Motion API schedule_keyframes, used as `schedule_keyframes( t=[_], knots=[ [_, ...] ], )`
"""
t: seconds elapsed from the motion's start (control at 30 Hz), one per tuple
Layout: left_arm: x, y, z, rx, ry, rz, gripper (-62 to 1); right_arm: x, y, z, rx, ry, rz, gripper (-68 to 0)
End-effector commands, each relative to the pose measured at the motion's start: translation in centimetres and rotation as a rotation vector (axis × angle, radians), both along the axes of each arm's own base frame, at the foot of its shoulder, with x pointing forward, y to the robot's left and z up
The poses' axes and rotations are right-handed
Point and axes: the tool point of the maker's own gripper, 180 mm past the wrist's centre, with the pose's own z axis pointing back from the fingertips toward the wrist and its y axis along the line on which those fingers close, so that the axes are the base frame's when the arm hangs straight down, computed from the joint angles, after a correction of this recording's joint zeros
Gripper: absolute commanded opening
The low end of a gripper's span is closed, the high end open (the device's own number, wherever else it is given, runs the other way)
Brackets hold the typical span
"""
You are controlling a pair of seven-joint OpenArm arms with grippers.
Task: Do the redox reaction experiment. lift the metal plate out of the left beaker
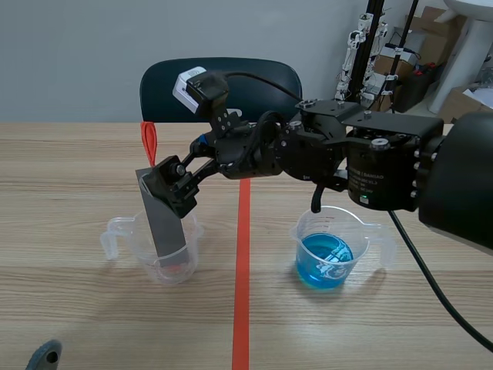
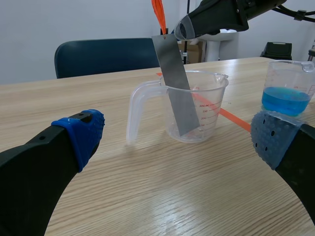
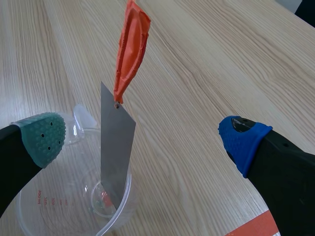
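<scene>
My right gripper grabs the plate by its upper edge (image 1: pixel 146 176) (image 3: pixel 117 114) above the beaker's rim next, since the beaker's side closes around the plate's lower end.
A grey metal plate (image 1: pixel 163 220) stands tilted in the clear left beaker (image 1: pixel 185 266), its lower end on the bottom. An orange tag (image 1: pixel 148 141) sticks up from the middle of its top edge. My right gripper (image 1: pixel 173 185) has come across from the right and sits at the plate's upper part. In the right wrist view the plate (image 3: pixel 117 147) and tag (image 3: pixel 132 46) stand between the fingers of the right gripper (image 3: pixel 142 137), which is open and touches neither. My left gripper (image 2: pixel 178 135) is open and low, a little short of the beaker (image 2: pixel 211 105) and plate (image 2: pixel 174 73).
A second clear beaker (image 1: pixel 331 258) with blue liquid stands to the right of the orange tape line (image 1: pixel 243 270). A dark chair (image 1: pixel 223 85) is behind the table's far edge. Lab stands and boxes fill the back right.
</scene>
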Motion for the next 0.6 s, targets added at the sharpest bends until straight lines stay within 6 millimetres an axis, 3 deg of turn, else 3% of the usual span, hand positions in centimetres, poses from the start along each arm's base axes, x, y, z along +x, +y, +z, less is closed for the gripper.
schedule_keyframes(
  t=[0.0,0.3,0.57],
  knots=[
    [0.0,0.4,1.1,-0.015,-0.051,0.005,1.4,0.5,0.5,1.7,0.034,-0.034,0.010,0.4],
    [0.0,0.4,1.1,-0.015,-0.051,0.005,1.4,0.3,0.9,1.8,0.039,-0.031,0.017,0.4],
    [0.0,0.4,1.1,-0.015,-0.051,0.005,1.4,-0.9,1.7,1.0,0.021,-0.015,0.051,-21.0]
  ],
)
